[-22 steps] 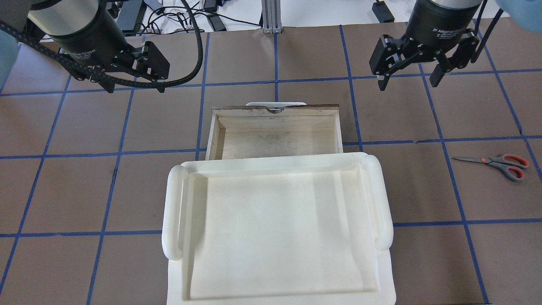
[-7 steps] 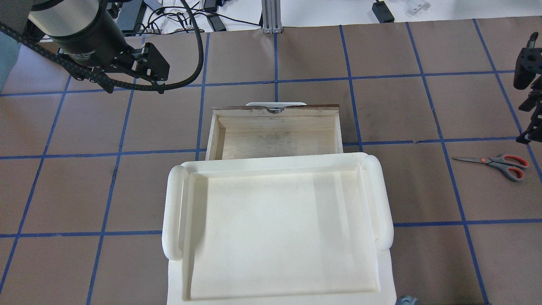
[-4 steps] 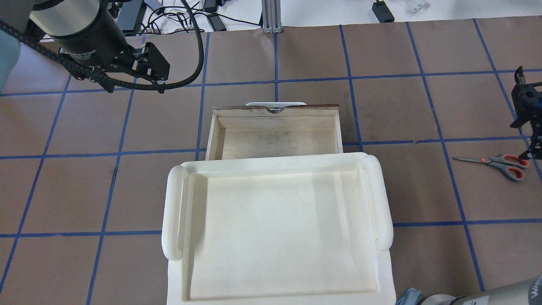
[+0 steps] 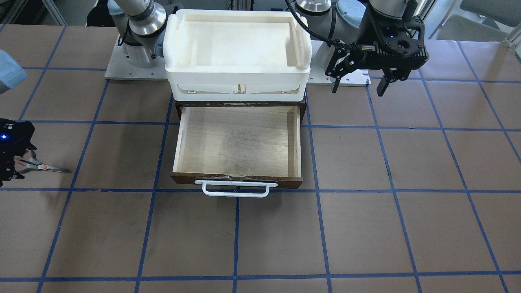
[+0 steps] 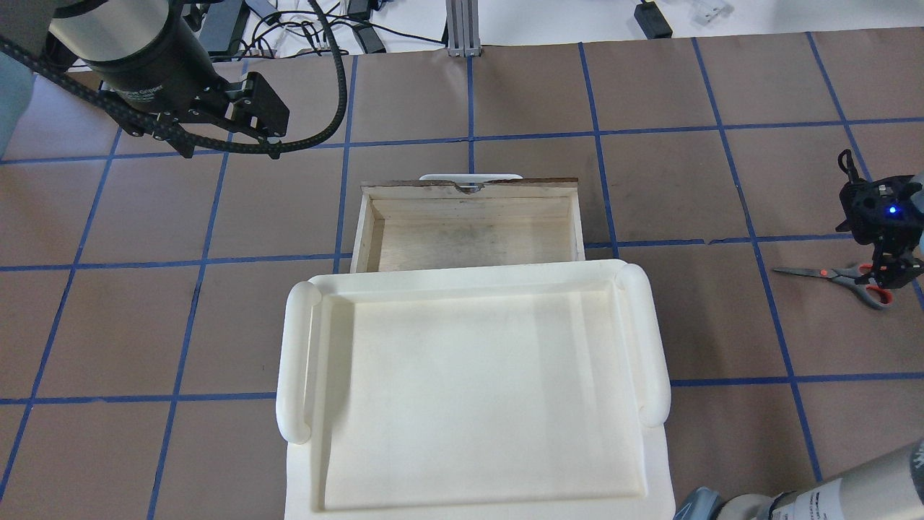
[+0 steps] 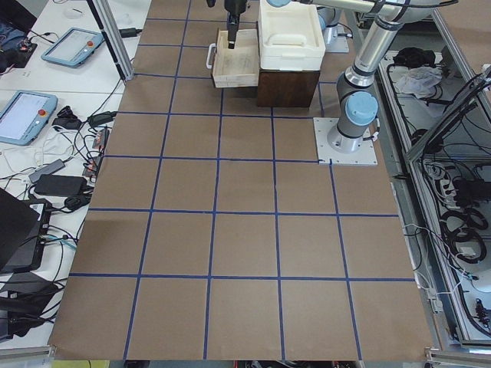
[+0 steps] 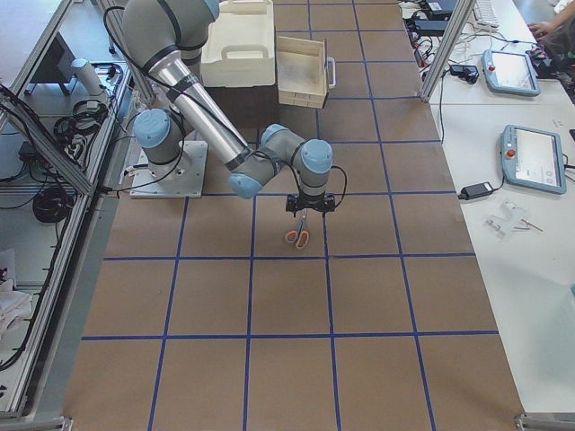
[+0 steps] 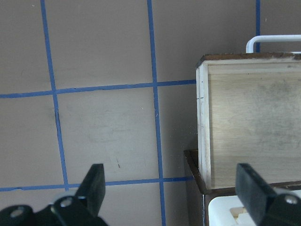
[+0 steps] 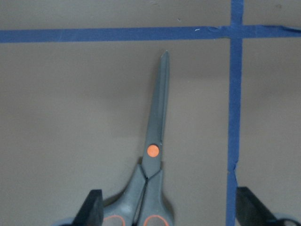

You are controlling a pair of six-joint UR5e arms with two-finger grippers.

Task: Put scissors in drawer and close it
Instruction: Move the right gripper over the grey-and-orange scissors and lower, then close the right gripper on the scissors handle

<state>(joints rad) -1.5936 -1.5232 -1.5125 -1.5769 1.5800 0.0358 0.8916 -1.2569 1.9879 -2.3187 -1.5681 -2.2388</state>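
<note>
The right gripper grabs the scissors by their grey handles just behind the pivot [image 4: 30, 163] next, to put them in the drawer [image 4: 237, 141].
The scissors [image 5: 823, 272] lie flat on the brown table at the far right, blades pointing toward the drawer; they also show in the front view [image 4: 44, 167] and the right wrist view [image 9: 153, 150]. My right gripper [image 5: 886, 273] is open and low over the grey handles, one finger on each side of them in the right wrist view [image 9: 171, 209]. The drawer [image 5: 469, 238] is pulled open and empty, its white bar handle [image 4: 232, 189] toward the far side. My left gripper [image 4: 359, 85] is open and empty, hovering left of the drawer [image 8: 254, 127].
A white plastic tray [image 5: 296, 361] sits on top of the dark cabinet [image 4: 177, 106] that holds the drawer. Blue tape lines grid the table. Cables and power bricks [image 5: 361, 29] lie beyond the far edge.
My right arm has swung from the back right out to the table's right side and come down over the scissors' handles. The left arm, drawer and scissors have not moved.
</note>
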